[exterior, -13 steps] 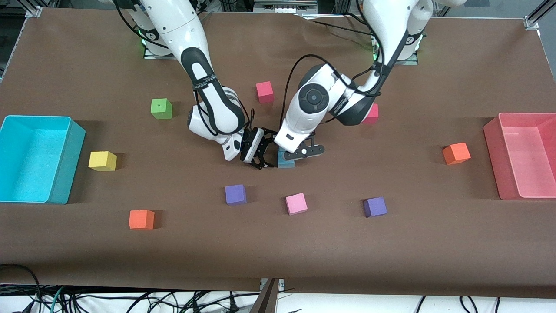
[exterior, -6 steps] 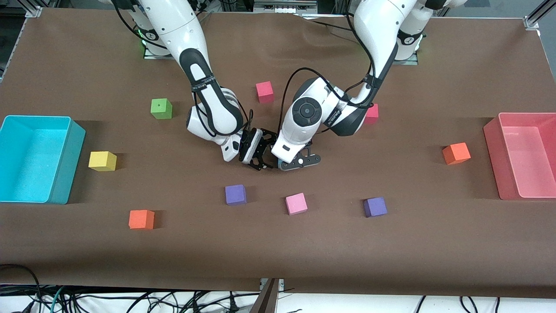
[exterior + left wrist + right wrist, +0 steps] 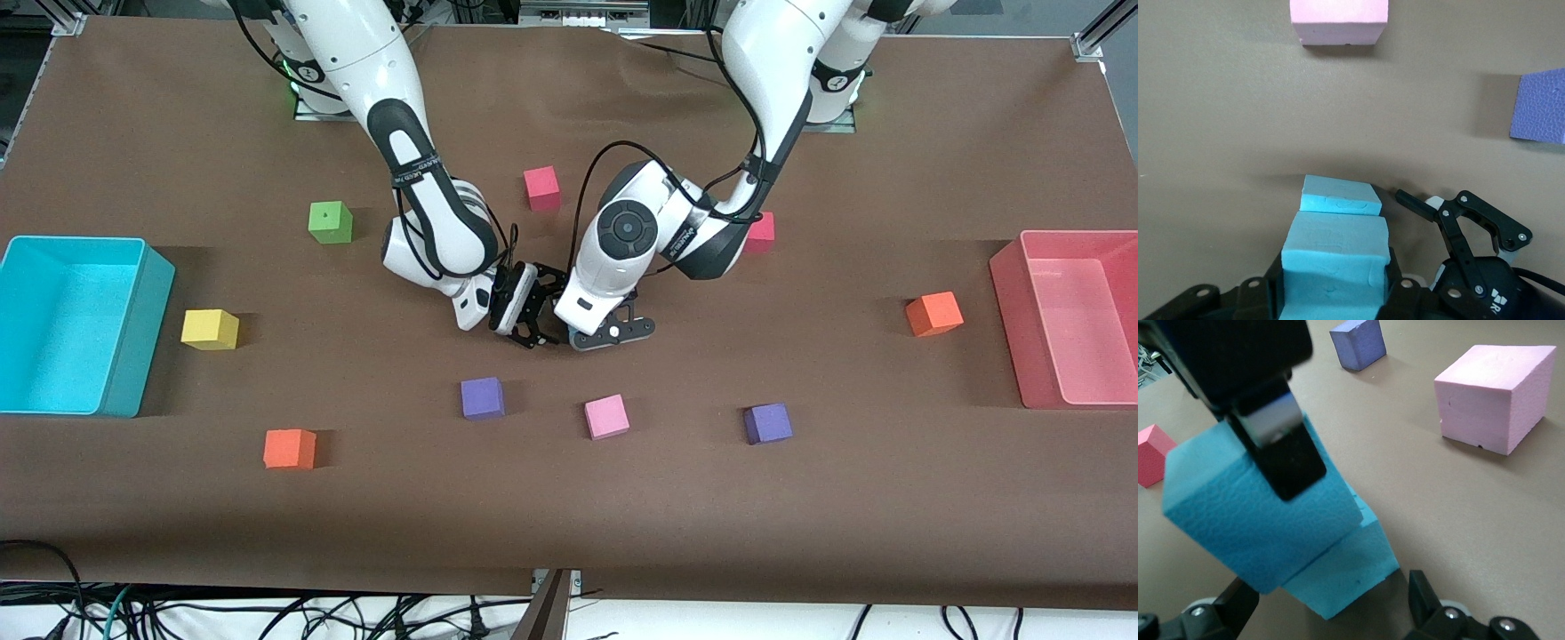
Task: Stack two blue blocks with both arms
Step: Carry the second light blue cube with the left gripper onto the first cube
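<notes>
The sky-blue block (image 3: pixel 1335 263) sits on the lower block and would settle stacked, so it is time for my left gripper to open now.
In the left wrist view my left gripper (image 3: pixel 1335 287) is shut on a sky-blue block (image 3: pixel 1335 263), which sits on the second blue block (image 3: pixel 1338 195), slightly askew. The right wrist view shows the held block (image 3: pixel 1238 513) overhanging the lower block (image 3: pixel 1351 570), with a left fingertip (image 3: pixel 1281 453) pressed on its side. My right gripper (image 3: pixel 1331 613) is open, its fingers astride the lower block without touching it. In the front view both grippers meet at mid-table, the left gripper (image 3: pixel 594 336) beside the right gripper (image 3: pixel 529 324), and the left hand hides both blocks.
Nearer the front camera lie a purple cube (image 3: pixel 482 397), a pink cube (image 3: pixel 606 416) and another purple cube (image 3: pixel 767 423). A cyan bin (image 3: pixel 133 329) stands at the right arm's end of the table and a pink bin (image 3: pixel 1009 320) at the left arm's end. Other coloured cubes lie scattered.
My left gripper has come down and shifted slightly toward the right gripper, covering the blue blocks in the front view. The right arm has barely moved.
</notes>
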You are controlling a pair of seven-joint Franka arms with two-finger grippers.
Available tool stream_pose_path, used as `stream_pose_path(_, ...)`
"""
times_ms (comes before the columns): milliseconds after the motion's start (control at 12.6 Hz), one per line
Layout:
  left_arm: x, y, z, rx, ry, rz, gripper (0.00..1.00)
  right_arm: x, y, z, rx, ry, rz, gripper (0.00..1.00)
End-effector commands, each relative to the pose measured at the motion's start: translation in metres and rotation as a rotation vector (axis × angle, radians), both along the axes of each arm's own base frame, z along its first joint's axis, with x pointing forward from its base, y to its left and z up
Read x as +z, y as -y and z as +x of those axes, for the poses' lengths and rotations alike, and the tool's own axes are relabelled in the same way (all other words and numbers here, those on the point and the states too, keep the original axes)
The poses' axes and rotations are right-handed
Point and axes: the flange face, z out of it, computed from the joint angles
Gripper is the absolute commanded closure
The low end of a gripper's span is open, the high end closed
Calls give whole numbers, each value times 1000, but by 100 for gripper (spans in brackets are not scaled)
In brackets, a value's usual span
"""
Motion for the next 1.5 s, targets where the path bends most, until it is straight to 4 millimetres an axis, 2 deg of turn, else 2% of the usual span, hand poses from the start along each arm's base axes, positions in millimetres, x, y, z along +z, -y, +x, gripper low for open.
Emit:
stream_pose_path(0,-2,5,4,11,12,1,100,-1,0,-1,27,23,28,1)
stream_pose_path(79,-3,7,3,8,13,2,100,-2,0,-3,35,29,26,1)
stream_pose_path(158,-6,6,2,8,10,6,74,-3,1,-3,41,39,22,1)
stream_pose_path(237,-6,6,2,10,15,4,1,-3,1,-3,42,40,22,1)
stream_pose_path(395,-4,12,1,3,39,-9,0,-3,1,-3,42,40,22,1)
stream_pose_path(554,8,11,3,4,47,-16,0,-3,2,-2,41,40,23,1)
stream_pose_path(633,18,4,7,11,58,-13,0,-3,3,-2,40,38,24,1)
stream_pose_path(791,53,-20,14,18,28,14,0,-6,6,-4,49,37,26,1)
stream_pose_path(1028,122,-110,34,-54,-15,24,0,-7,10,-17,54,15,22,1)
stream_pose_path(1186,163,-185,39,-123,-8,7,0,6,20,-22,44,11,20,1)
stream_pose_path(1345,201,-253,34,-113,23,-10,0,22,37,-28,28,1,18,1)
stream_pose_path(1424,215,-277,22,-135,12,-12,0,26,50,-30,12,-12,13,1)
